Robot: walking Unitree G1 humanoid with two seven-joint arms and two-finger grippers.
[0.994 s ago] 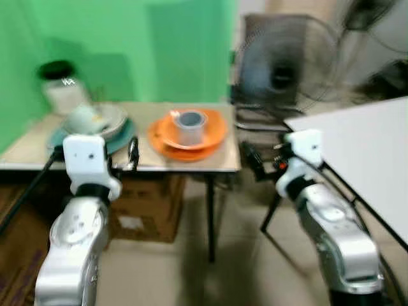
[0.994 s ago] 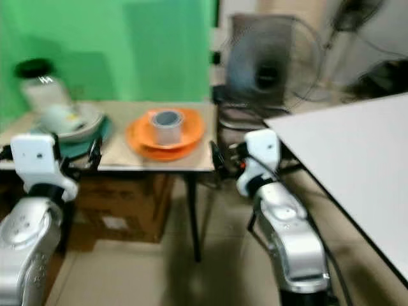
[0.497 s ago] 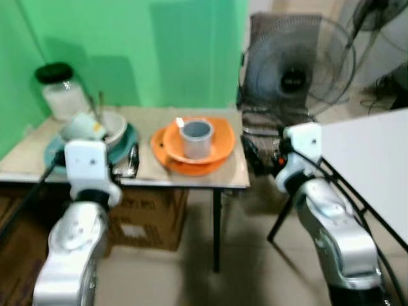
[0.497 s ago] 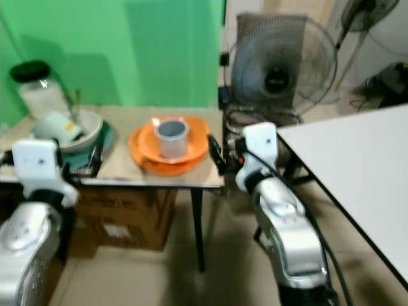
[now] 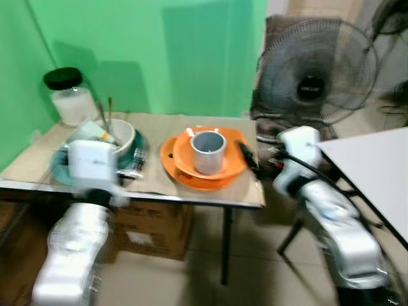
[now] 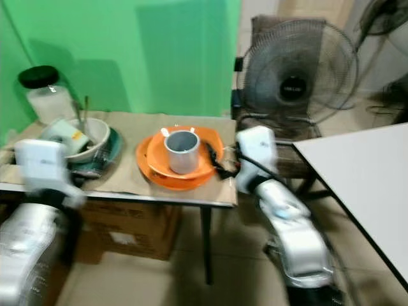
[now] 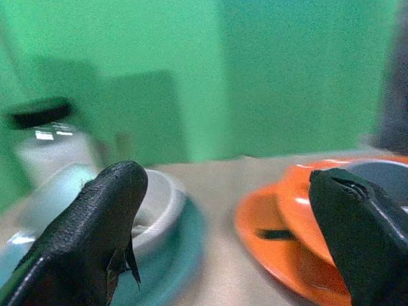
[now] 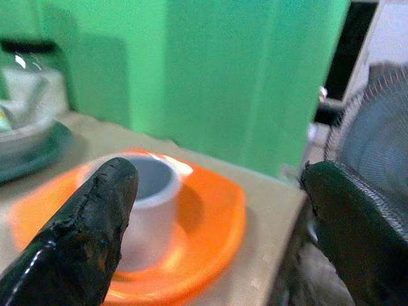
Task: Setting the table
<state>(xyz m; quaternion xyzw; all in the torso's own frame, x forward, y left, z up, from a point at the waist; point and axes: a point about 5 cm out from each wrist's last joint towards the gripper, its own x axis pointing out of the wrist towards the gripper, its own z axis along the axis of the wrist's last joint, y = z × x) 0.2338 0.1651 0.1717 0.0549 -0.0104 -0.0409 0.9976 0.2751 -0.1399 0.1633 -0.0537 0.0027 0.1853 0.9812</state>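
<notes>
I should next use my right gripper to hold the grey cup by its rim (image 5: 208, 132) (image 8: 167, 167), so that I can set the table with it.
On a small brown table (image 5: 159, 124) sits a stack of orange plates (image 5: 185, 175) with a grey cup (image 5: 209, 152) standing on it. To their left, a white bowl (image 5: 121, 135) with utensils and a packet rests on a teal plate (image 6: 113, 143). My right gripper (image 5: 248, 156) is open beside the orange plates' right rim; its wrist view has the cup (image 8: 150, 191) between the spread fingers (image 8: 76, 242). My left gripper (image 7: 223, 217) is open at the table's front edge, between the bowl (image 7: 156, 204) and the orange plates (image 7: 280, 217).
A glass jar (image 5: 70, 99) with a black lid stands at the table's back left, against a green wall. A floor fan (image 5: 315, 80) is behind the table on the right. A white table (image 5: 376, 159) juts in at right. A cardboard box (image 5: 153, 226) lies under the small table.
The camera has come closer and turned, so the small table sits nearer and more central. My right gripper now reaches the orange plates' right rim.
</notes>
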